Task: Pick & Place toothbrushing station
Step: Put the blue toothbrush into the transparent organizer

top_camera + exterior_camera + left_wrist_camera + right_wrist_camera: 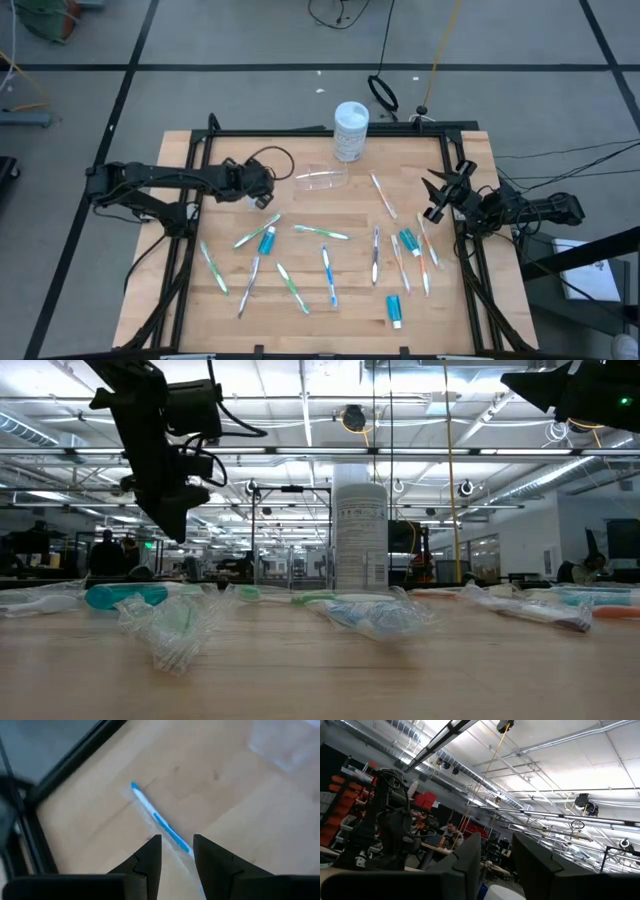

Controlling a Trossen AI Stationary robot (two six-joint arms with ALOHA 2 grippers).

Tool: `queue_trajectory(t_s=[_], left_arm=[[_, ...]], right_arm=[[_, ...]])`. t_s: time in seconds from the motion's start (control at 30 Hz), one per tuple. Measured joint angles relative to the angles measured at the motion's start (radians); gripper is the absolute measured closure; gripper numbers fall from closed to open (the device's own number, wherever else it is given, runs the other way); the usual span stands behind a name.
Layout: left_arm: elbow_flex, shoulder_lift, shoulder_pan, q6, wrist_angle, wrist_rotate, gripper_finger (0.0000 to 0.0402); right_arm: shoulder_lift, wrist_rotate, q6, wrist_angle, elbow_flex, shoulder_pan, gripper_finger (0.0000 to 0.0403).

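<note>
My left gripper goes on to place the blue-and-white toothbrush in the see-through holder, and for that it will grab the toothbrush by its neck (191,854) next.
The toothbrushing station (322,179) is a small see-through holder lying on the wooden table, just near of the white tub. It also shows in the left wrist view (287,747). My left gripper (268,196) hovers open above the table to the station's left, over a blue-and-white toothbrush (160,820) that it does not touch (177,845). My right gripper (434,198) is open and empty at the table's right side, raised and pointing at the room (497,840).
A white lidded tub (351,130) stands at the far middle and also shows in the low view (360,535). Several toothbrushes and toothpaste tubes (398,310) lie scattered over the near half of the table. A black frame (300,132) edges the table.
</note>
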Motion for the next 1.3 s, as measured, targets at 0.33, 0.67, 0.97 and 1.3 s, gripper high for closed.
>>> queue_trajectory(t_s=[0.33, 0.67, 0.97, 1.3], left_arm=[[0.000, 0.000, 0.031, 1.284, 0.008, 0.019, 0.0284], [-0.018, 0.038, 0.062, 1.749, 0.007, 0.184, 0.0284], [-0.037, 0.229, 0.063, 2.051, 0.075, 0.176, 0.0284], [-0.032, 0.358, 0.062, 2.101, 0.188, 0.110, 0.0296]], right_arm=[[0.000, 0.000, -0.012, 0.004, 0.000, 0.000, 0.0298], [0.000, 0.000, 0.001, 0.004, 0.000, 0.000, 0.0298], [0.000, 0.000, 0.000, 0.005, 0.000, 0.000, 0.0298], [0.000, 0.000, -0.004, 0.005, 0.000, 0.000, 0.0298]])
